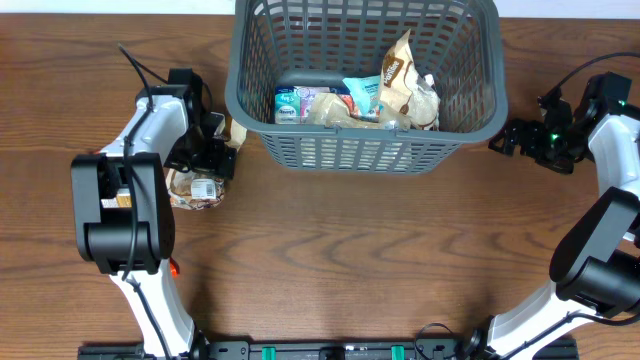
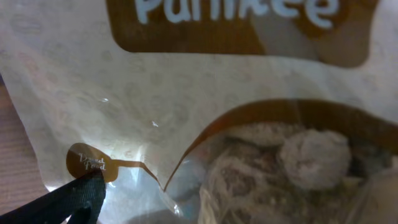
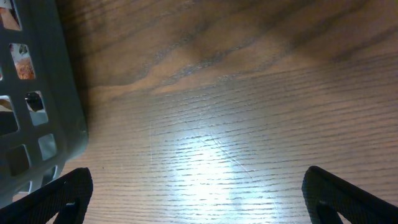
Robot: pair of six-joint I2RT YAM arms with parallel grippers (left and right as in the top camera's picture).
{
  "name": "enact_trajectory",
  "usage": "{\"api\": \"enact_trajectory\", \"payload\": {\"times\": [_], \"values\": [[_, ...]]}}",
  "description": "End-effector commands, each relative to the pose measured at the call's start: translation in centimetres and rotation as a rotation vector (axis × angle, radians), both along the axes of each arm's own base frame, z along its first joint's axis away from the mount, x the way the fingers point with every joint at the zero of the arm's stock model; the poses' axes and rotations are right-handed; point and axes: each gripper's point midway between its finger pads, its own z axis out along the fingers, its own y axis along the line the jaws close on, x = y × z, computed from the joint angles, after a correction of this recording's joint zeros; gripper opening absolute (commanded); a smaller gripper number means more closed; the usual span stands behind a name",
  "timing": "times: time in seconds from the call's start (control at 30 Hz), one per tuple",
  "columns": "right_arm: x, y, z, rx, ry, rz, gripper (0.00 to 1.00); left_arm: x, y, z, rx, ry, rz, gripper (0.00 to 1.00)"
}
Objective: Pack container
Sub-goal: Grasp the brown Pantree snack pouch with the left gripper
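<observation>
My left gripper has the middle of the beige and brown snack packet in the gap between its fingers, so it should close. Closing now would hold the packet.
The dark grey lattice basket (image 1: 365, 150) stands at the back centre and holds several snack packets (image 1: 400, 85). A beige and brown snack packet (image 1: 195, 188) lies on the table left of the basket. My left gripper (image 1: 215, 152) is right at this packet, which fills the left wrist view (image 2: 205, 124). Only the left finger (image 2: 81, 199) shows there, far out at the side, so the jaws look open; the other finger is hidden behind the packet. My right gripper (image 1: 505, 140) is open and empty over bare wood (image 3: 199, 205), just right of the basket wall (image 3: 37, 124).
The table is brown wood. The two arm bases stand along the front edge, at the left (image 1: 125, 215) and the right (image 1: 600, 270). A black rail (image 1: 320, 350) runs along the front.
</observation>
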Motion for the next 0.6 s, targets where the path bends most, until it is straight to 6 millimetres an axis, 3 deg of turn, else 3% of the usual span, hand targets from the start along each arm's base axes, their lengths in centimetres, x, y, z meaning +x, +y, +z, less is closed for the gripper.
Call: {"api": "enact_trajectory", "payload": {"times": [0.0, 0.1, 0.23, 0.33, 0.43, 0.47, 0.57], "values": [[-0.1, 0.4, 0.0, 0.002, 0.004, 0.004, 0.99, -1.6, 0.4, -1.6, 0.012, 0.059, -0.006, 0.9], [-0.1, 0.3, -0.1, -0.001, 0.004, 0.003, 0.99, -1.7, 0.4, -1.6, 0.012, 0.063, -0.005, 0.61], [-0.1, 0.3, -0.1, -0.001, 0.005, 0.003, 0.99, -1.8, 0.4, -1.6, 0.015, 0.065, 0.038, 0.47], [-0.1, 0.3, -0.1, -0.002, 0.005, 0.003, 0.99, -1.6, 0.4, -1.4, 0.019, 0.062, 0.1, 0.25], [-0.2, 0.4, -0.1, -0.002, 0.006, 0.013, 0.99, -1.2, 0.4, -0.9, 0.022, 0.052, 0.158, 0.2], [-0.2, 0.4, -0.1, -0.003, 0.007, 0.014, 0.99, -1.0, 0.4, -0.5, 0.021, 0.048, 0.168, 0.14], [-0.3, 0.4, -0.1, -0.005, 0.009, 0.016, 0.99, -0.3, 0.4, 1.4, 0.019, 0.014, 0.184, 0.06]]}}
